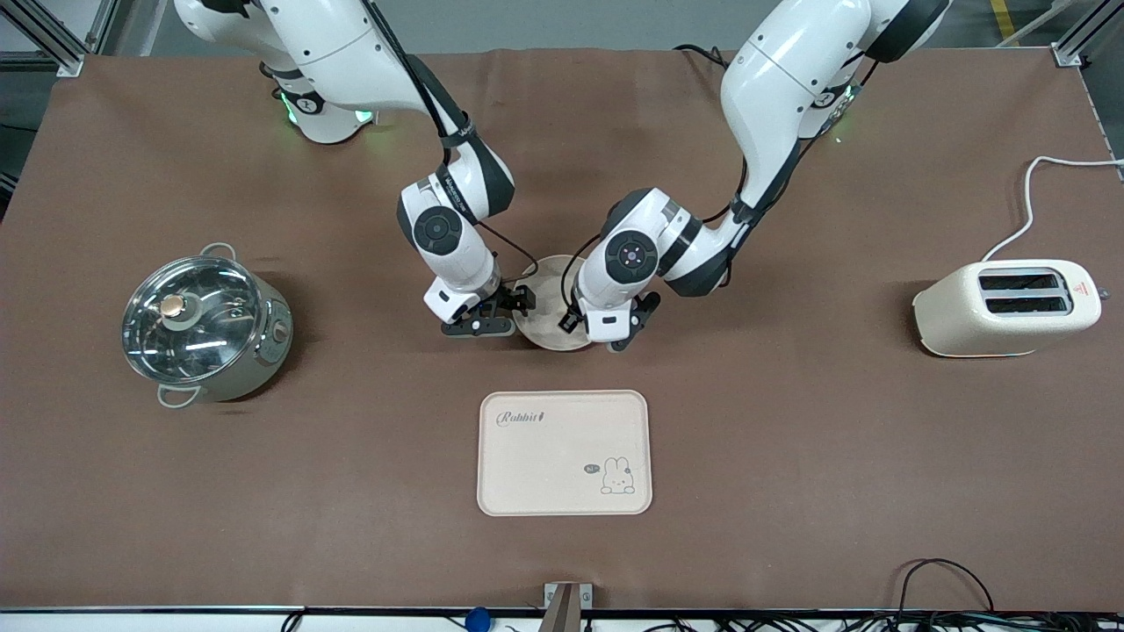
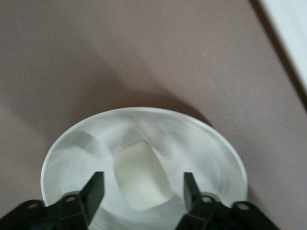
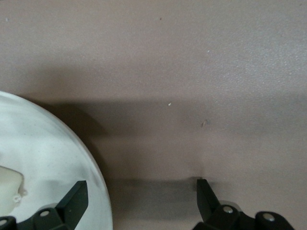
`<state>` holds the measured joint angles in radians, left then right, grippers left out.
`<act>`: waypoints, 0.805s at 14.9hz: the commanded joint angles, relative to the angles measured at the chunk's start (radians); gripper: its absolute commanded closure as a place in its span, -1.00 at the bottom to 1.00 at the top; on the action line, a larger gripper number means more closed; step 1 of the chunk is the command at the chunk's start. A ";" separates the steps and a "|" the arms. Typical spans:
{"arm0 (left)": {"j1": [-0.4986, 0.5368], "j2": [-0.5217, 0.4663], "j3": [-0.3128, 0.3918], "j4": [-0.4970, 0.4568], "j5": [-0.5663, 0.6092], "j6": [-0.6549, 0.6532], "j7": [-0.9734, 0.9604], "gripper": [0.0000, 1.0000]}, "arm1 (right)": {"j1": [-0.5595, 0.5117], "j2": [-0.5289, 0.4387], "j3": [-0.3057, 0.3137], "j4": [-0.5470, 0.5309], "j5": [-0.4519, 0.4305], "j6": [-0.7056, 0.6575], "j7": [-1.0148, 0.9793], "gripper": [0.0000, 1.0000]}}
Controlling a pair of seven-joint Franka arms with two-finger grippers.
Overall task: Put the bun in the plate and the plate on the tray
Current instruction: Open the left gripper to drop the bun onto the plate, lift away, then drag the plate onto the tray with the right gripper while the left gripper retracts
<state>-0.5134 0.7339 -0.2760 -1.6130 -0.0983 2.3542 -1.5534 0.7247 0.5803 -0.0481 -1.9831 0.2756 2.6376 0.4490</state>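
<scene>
My right gripper grabs the round plate by its rim (image 3: 93,160) next, to put the plate with its bun on the tray.
The round off-white plate (image 1: 546,298) lies on the brown table mat between my two grippers. In the left wrist view the pale cream bun (image 2: 141,175) lies in the plate (image 2: 144,112). My left gripper (image 2: 144,184) is open just above it, with one finger on each side of the bun and neither touching it. My left gripper (image 1: 604,333) hides the bun in the front view. My right gripper (image 1: 500,314) is open over the plate's rim (image 3: 72,139) toward the right arm's end, one finger (image 3: 76,196) over the plate and the other over the mat. The cream Rabbit tray (image 1: 544,456) lies nearer to the front camera than the plate.
A steel pot with a glass lid (image 1: 206,326) stands toward the right arm's end of the table. A cream toaster (image 1: 1010,307) with a white cable stands toward the left arm's end. A corner of the tray (image 2: 288,28) shows in the left wrist view.
</scene>
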 commanded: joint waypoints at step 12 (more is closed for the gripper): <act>0.344 -0.430 0.014 0.173 0.213 -0.645 0.760 -1.00 | 0.038 -0.073 0.016 -0.039 0.022 -0.010 0.039 1.00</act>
<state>-0.2155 0.3586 -0.2591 -1.4317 0.0986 1.7578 -0.9128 0.7550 0.5575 -0.0426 -1.9831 0.2757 2.6338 0.4833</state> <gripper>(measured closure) 0.000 0.753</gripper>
